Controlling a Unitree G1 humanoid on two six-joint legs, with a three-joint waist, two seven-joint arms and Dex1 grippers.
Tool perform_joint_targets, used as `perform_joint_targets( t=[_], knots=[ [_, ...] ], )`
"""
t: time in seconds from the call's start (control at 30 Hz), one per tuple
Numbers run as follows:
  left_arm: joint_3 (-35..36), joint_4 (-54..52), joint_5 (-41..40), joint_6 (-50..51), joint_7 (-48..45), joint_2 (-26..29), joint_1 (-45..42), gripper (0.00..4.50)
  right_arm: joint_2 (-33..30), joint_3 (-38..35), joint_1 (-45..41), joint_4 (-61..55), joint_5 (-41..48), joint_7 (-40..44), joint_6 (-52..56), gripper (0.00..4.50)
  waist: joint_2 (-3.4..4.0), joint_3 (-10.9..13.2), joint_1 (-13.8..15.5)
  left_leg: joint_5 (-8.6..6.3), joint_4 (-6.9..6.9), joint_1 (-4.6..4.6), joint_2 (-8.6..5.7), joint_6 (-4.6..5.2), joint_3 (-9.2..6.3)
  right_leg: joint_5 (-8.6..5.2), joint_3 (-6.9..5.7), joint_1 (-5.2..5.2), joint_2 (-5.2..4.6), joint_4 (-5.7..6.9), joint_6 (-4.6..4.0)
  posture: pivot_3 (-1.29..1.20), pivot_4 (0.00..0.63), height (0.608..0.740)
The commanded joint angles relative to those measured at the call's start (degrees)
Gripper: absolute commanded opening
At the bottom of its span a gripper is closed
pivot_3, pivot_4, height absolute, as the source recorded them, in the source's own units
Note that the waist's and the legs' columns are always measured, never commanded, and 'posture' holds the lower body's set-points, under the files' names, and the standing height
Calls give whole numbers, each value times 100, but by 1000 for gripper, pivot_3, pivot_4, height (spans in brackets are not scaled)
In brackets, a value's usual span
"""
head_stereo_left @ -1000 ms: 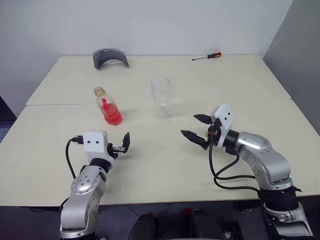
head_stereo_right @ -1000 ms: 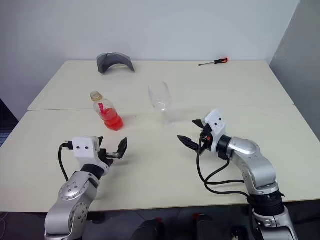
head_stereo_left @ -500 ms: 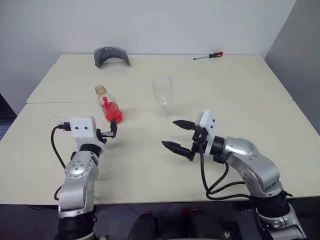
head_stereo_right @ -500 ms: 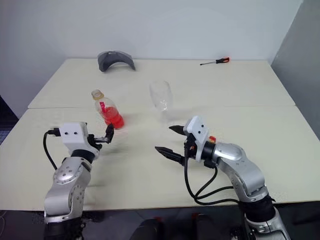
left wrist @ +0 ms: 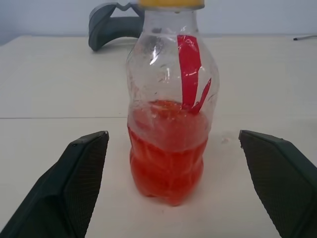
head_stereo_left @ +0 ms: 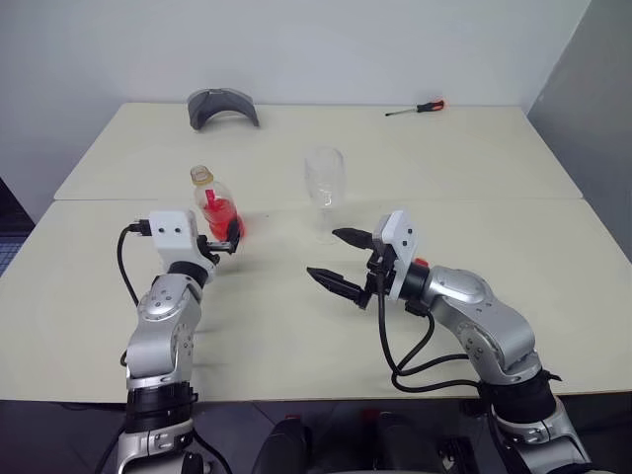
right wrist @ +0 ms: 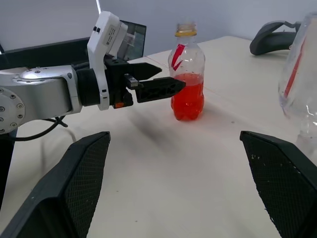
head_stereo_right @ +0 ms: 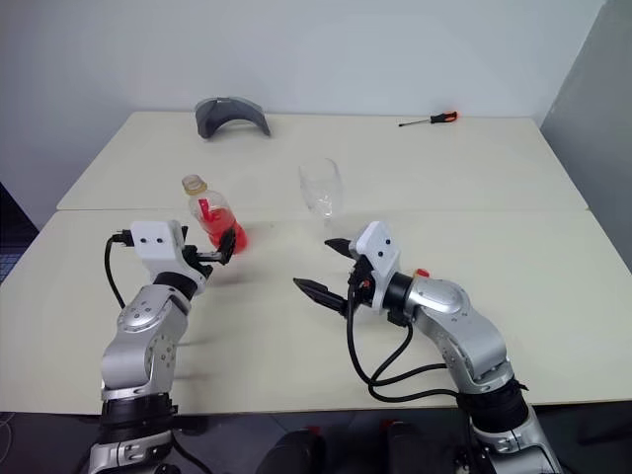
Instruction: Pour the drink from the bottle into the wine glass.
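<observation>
The left gripper should next grip the bottle around its lower body [head_stereo_left: 222, 218] to pour, since the red drink [head_stereo_left: 219, 210] fills the bottle's lower half and the bottle's top is open.
The bottle [head_stereo_left: 218, 200] stands upright on the table, left of centre, with a yellow ring at its neck and a red label. The red-orange drink [left wrist: 167, 157] fills its lower half. My left gripper [head_stereo_left: 229, 240] is open and level just in front of the bottle, which sits centred in the gap between the fingers [left wrist: 81, 168] and touches neither. The empty wine glass [head_stereo_left: 324, 184] stands upright to the right of the bottle. My right gripper [head_stereo_left: 325, 255] is open near the table's middle, below the glass, pointing left, with nothing between its fingers.
A grey curved object [head_stereo_left: 222, 106] lies at the back left of the table [head_stereo_left: 474, 168]. A red-handled screwdriver [head_stereo_left: 416, 109] lies at the back right. A seam runs across the table behind the bottle and glass.
My left gripper has moved forward and up to the bottle, still open. My right gripper has swung left toward the table's middle. The bottle and glass have not moved.
</observation>
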Motion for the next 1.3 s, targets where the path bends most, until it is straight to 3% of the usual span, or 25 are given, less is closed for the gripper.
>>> perform_joint_targets(
  t=[0.03,1.07,1.17,1.3],
  knots=[
    [5,285,69,-383,-43,36,-226,4500,-2,-19,-51,-221,-49,-121,-77,4465,0,0,-1,0,0,1,0,0,0,0,0,0,0,1,0,0,150,740],
    [-50,4786,411,-3225,-155,14,-2374,4500,-54,-108,-173,-315,-44,-536,114,4465,-3,-2,-5,1,4,-4,-2,-2,-3,1,-9,-2,-3,2,0,0,150,740],
    [-45,4925,399,-3321,-190,30,-2446,3918,-31,-114,-188,-286,-56,-578,96,4500,-3,-2,-6,1,4,-5,-3,-1,-3,1,-10,-3,-3,2,0,0,150,740],
    [-22,5004,385,-3367,-227,75,-2501,2795,9,-113,-238,-191,-79,-630,38,4500,-3,-2,-9,1,4,-4,-3,-1,-3,1,-10,-2,-3,3,0,0,150,740]
  ],
)
